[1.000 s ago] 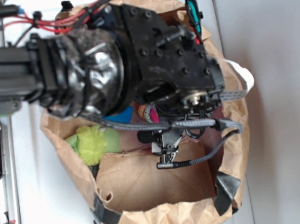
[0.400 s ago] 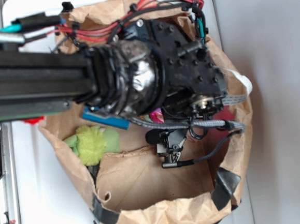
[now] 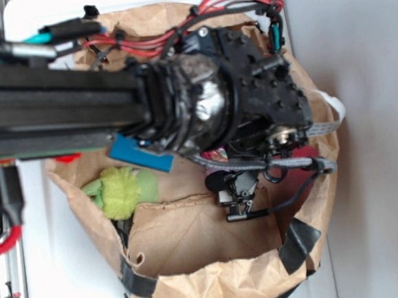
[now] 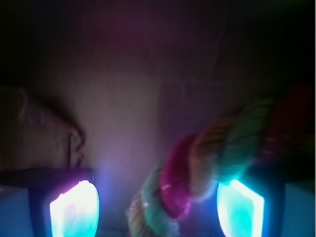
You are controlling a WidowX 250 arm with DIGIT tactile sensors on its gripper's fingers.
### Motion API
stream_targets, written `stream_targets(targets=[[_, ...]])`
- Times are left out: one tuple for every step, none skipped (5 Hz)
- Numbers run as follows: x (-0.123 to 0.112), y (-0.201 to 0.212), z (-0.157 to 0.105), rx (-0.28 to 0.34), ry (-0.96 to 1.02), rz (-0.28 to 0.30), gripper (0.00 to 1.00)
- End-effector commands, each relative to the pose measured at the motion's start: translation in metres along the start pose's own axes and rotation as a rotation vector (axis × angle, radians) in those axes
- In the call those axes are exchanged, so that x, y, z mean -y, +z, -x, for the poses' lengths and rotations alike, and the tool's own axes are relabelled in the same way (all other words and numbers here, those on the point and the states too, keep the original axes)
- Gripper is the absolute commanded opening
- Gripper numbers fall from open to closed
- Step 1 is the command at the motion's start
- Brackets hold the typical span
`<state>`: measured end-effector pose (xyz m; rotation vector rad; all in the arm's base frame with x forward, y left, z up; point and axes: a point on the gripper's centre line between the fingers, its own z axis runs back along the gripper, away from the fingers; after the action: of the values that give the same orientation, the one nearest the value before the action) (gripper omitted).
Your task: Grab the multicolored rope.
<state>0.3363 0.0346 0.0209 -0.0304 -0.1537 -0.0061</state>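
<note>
My gripper closes on the rope now, since my glowing fingertips reach down on both sides of the twisted rope.
In the wrist view the multicolored rope (image 4: 207, 158), twisted from red, orange and green strands, runs from the right edge down to the bottom middle. It lies on the paper floor between my gripper's (image 4: 158, 210) two glowing fingers. The left finger (image 4: 74, 212) stands well clear of the rope, while the right finger (image 4: 239, 212) is close beside it. The gripper is open. From outside, the black arm (image 3: 251, 110) reaches down into the brown paper bag (image 3: 217, 285) and hides nearly all of the rope. The small pink-red bit (image 3: 217, 154) under the arm is part of the rope.
A fuzzy lime-green plush (image 3: 123, 189) lies against the bag's left wall. A blue flat object (image 3: 141, 153) pokes out from under the arm. Grey cables (image 3: 290, 166) loop off the wrist near the bag's right wall. Black tape patches (image 3: 299, 241) mark the bag's rim.
The arm has moved to the right inside the bag and slightly lower in the picture. More of the blue object now shows from under it.
</note>
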Motion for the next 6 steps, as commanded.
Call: stream_targets(targets=[[-0.008, -0.007, -0.004, 0.032, 0.046, 0.001, 0.00], [-0.011, 0.000, -0.006, 0.048, 0.047, -0.005, 0.00], [-0.014, 0.004, -0.007, 0.057, 0.049, -0.006, 0.00], [-0.018, 0.006, -0.007, 0.057, 0.060, 0.001, 0.00], [-0.016, 0.024, 0.000, 0.068, 0.061, -0.001, 0.00], [-0.006, 0.076, 0.008, 0.116, 0.046, -0.003, 0.00]])
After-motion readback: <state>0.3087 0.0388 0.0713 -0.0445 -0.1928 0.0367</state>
